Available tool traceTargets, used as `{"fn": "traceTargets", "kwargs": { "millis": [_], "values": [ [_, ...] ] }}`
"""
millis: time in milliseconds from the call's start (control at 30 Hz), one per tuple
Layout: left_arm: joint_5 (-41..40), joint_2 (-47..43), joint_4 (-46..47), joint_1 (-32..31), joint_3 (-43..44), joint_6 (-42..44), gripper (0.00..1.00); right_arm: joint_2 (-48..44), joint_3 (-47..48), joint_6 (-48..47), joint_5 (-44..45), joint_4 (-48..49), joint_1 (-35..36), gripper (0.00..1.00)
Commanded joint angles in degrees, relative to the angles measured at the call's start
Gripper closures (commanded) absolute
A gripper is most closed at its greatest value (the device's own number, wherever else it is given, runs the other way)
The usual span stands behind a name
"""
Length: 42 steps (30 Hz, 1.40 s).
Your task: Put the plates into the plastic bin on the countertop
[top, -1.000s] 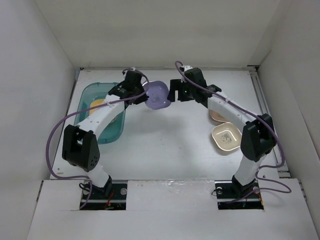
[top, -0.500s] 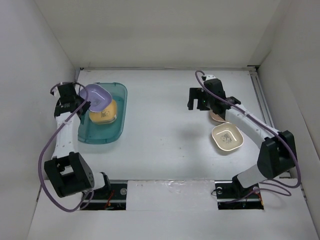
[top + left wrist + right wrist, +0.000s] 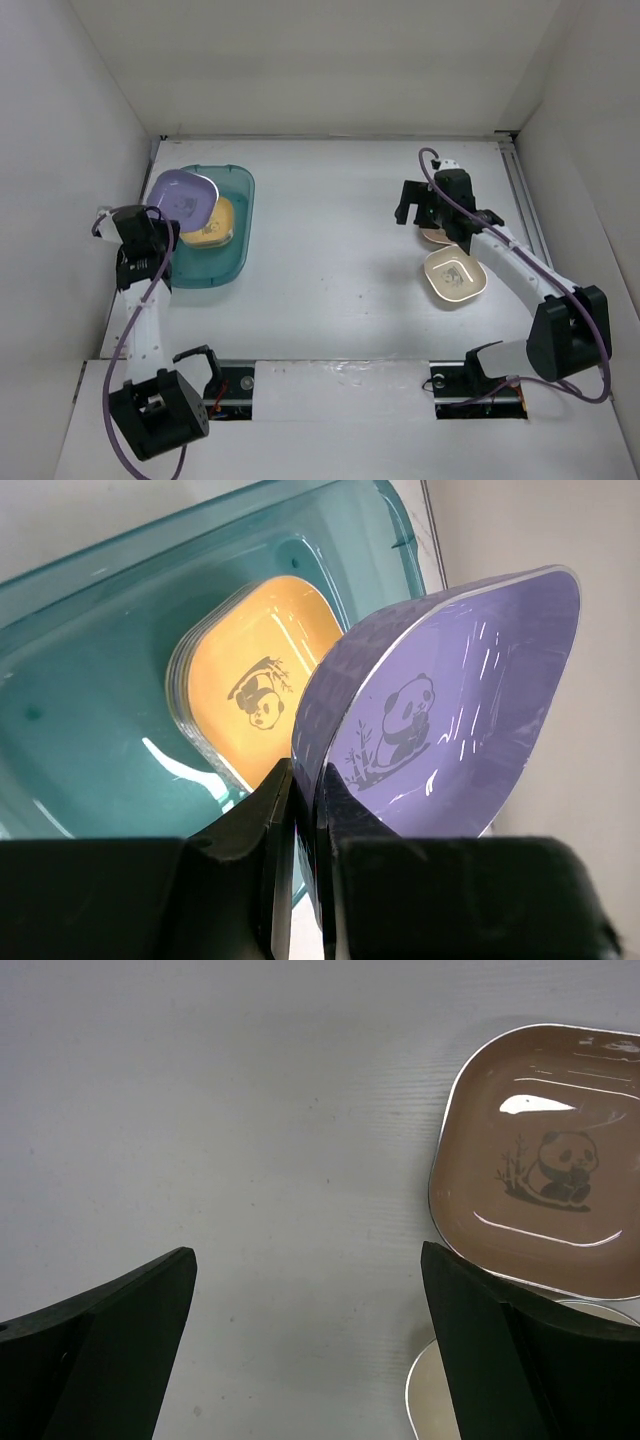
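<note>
My left gripper needs to lower about 8 cm and move about 4 cm outward before it opens, since the purple plate (image 3: 181, 193) hangs tilted past the stack and would fall crooked beside it.
My left gripper (image 3: 152, 232) is shut on the rim of a purple plate (image 3: 181, 193), which it holds tilted over the left end of the teal plastic bin (image 3: 228, 262). In the left wrist view the purple plate (image 3: 450, 700) shows a panda motif. A stack of plates topped by a yellow-orange one (image 3: 250, 685) lies in the bin (image 3: 80, 740). My right gripper (image 3: 415, 215) is open and empty above the countertop (image 3: 330, 260), left of a brown plate (image 3: 545, 1185). A cream plate (image 3: 454, 276) lies in front of the brown one.
White walls close in the countertop at the left, back and right. The bin stands close to the left wall. A metal rail (image 3: 525, 200) runs along the right side of the countertop.
The left arm carried the purple plate from the table's middle to over the bin's left end and drew back toward the left wall. The right arm swung away to the right, toward the brown plate.
</note>
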Motion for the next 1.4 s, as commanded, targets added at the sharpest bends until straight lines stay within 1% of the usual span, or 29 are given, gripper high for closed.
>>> {"fn": "traceTargets", "kwargs": {
  "millis": [0, 67, 200, 267, 367, 433, 533, 600, 700, 733, 767, 800, 833, 900, 933, 967, 1067, 1100, 1167, 1200, 1233, 1267, 1367],
  "values": [
    [1.8, 3.1, 6.7, 0.1, -1.0, -5.5, 1.00, 0.6, 0.1, 0.0, -0.3, 3.6, -0.4, 0.00],
    [2.3, 4.0, 8.3, 0.1, -2.8, -7.4, 1.00, 1.8, 0.9, 0.0, 0.8, 2.9, -0.4, 0.00],
    [2.3, 4.6, 13.4, 0.1, -6.7, -13.2, 1.00, 3.1, 1.6, 0.0, 0.3, 2.9, -0.4, 0.00],
    [2.3, 4.6, 18.1, 0.1, -8.6, -15.5, 1.00, 3.1, 1.6, 0.5, -0.9, 4.3, -0.4, 0.00],
    [2.3, 7.0, 20.4, -0.5, -9.7, -19.1, 1.00, 3.1, 1.6, 0.5, -1.4, 4.3, -0.4, 0.00],
    [2.3, 8.6, 21.8, -1.3, -9.0, -19.1, 1.00, 3.1, 1.6, 0.5, -1.4, 4.3, -0.4, 0.00],
    [2.3, 12.5, 21.9, -1.9, -6.4, -19.8, 1.00, 2.6, 1.6, 0.5, -1.4, 4.3, -0.4, 0.00],
    [3.5, 14.6, 19.5, -2.4, -5.1, -19.8, 0.93, 1.9, 1.6, 0.5, -1.4, 4.3, -0.4, 0.00],
    [5.4, 16.5, 18.0, -2.4, -3.9, -19.1, 0.93, 1.4, 1.6, 0.5, -0.8, 3.7, -0.4, 0.00],
    [5.4, 16.5, 18.0, -2.4, -3.9, -19.1, 0.86, 1.4, 1.6, 0.0, -0.8, 3.7, -0.4, 0.00],
    [5.4, 16.0, 18.0, -2.4, -4.4, -19.1, 0.72, 1.4, 1.6, 0.0, -0.8, 3.7, -0.4, 0.00],
    [5.9, 15.0, 18.0, -2.4, -4.4, -19.1, 0.56, 1.4, 1.6, 0.0, -0.8, 3.0, -0.4, 0.00],
    [5.9, 14.4, 18.7, -2.4, -4.4, -17.9, 0.35, 1.4, 1.6, 0.0, -0.8, 3.0, -0.4, 0.00],
    [7.4, 12.0, 18.7, -2.4, -4.4, -17.9, 0.19, 1.4, 2.1, 0.0, -0.2, 3.0, -0.4, 0.00],
    [8.1, 11.0, 17.4, -2.4, -4.4, -17.9, 0.05, 1.4, 2.1, 0.0, 0.4, 2.4, -0.9, 0.00],
    [8.1, 9.9, 16.5, -2.4, -4.4, -17.2, 0.00, 1.4, 2.1, 0.0, 0.4, 2.4, -0.9, 0.00],
    [8.7, 4.8, 14.0, -2.4, -3.1, -15.8, 0.00, 2.0, 2.1, 2.4, 3.6, 0.7, -3.7, 0.00],
    [9.6, 3.6, 14.0, -2.4, -2.4, -15.1, 0.00, 2.0, 2.1, 3.2, 6.7, 0.7, -5.8, 0.00],
    [10.9, 1.0, 12.7, -2.4, -0.9, -11.9, 0.00, 3.2, 1.3, 5.8, 9.2, -0.1, -8.7, 0.00],
    [12.2, 0.3, 11.8, -2.4, -0.2, -10.5, 0.00, 3.2, 0.8, 5.9, 9.2, 0.4, -10.5, 0.00],
    [12.8, 0.3, 11.2, -2.4, 1.1, -8.9, 0.00, 3.2, 0.2, 5.9, 9.2, 0.9, -14.2, 0.00],
    [13.4, -0.4, 10.6, -2.4, 1.9, -5.6, 0.00, 3.2, -0.4, 6.4, 9.2, 0.9, -16.0, 0.00],
    [15.5, -0.4, 8.5, -2.4, 4.6, -0.1, 0.00, 4.4, 0.1, 5.9, 9.8, 1.6, -22.3, 0.00]
  ]
}}
